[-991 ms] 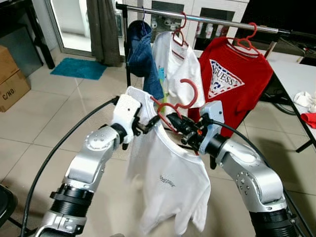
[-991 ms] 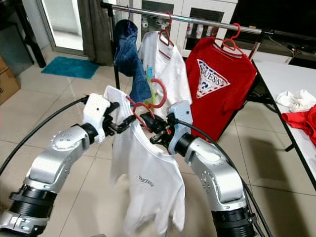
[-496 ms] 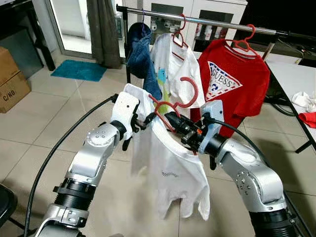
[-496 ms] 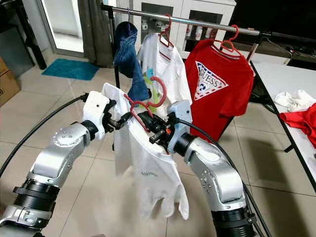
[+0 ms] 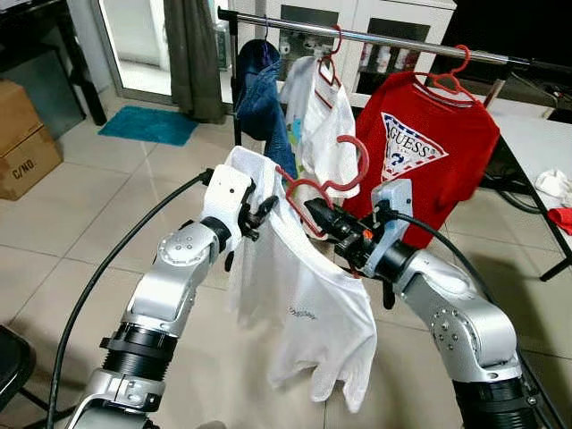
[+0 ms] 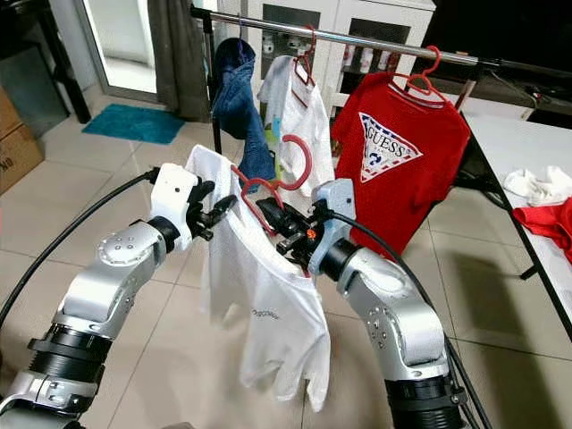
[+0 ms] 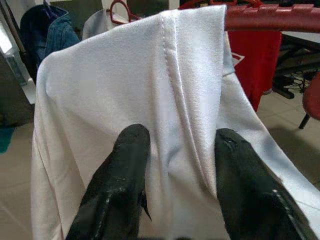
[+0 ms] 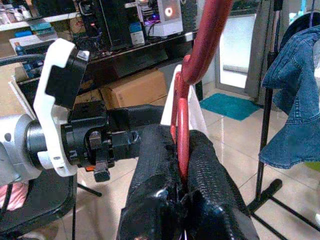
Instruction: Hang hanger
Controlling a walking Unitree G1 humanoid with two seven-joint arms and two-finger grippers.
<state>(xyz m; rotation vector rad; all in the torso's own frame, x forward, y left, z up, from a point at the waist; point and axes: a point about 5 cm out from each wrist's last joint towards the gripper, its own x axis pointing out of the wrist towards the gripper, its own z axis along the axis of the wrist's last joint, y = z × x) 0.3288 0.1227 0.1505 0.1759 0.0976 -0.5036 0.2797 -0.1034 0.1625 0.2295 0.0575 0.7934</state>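
My left gripper grabs the white T-shirt by its shoulder [image 5: 254, 168] next, to pull the T-shirt off the red hanger [image 5: 332, 185] that my right gripper holds.
A red plastic hanger [image 5: 332, 185] carries a white T-shirt [image 5: 304, 295] in front of me, below the metal clothes rail [image 5: 402, 40]. My right gripper [image 5: 319, 215] is shut on the hanger's frame just under its hook; the right wrist view shows both fingers [image 8: 202, 165] pressed on the red bar [image 8: 182, 120]. My left gripper [image 5: 258, 219] is at the shirt's left shoulder with its fingers closing on the fabric. In the left wrist view the white fabric [image 7: 125, 75] hangs between the open fingers [image 7: 127, 165].
On the rail hang a denim garment [image 5: 259, 89], a white shirt [image 5: 313, 116] and a red printed T-shirt [image 5: 433, 152], each on a hanger. Cardboard boxes [image 5: 22, 134] stand at the left, with a teal mat [image 5: 147, 125] behind. A white table [image 5: 541, 143] with cloths stands at the right.
My left gripper is starting to close on the shirt's shoulder. The shirt hangs in much the same place as before. The right gripper still holds the hanger, a little higher.
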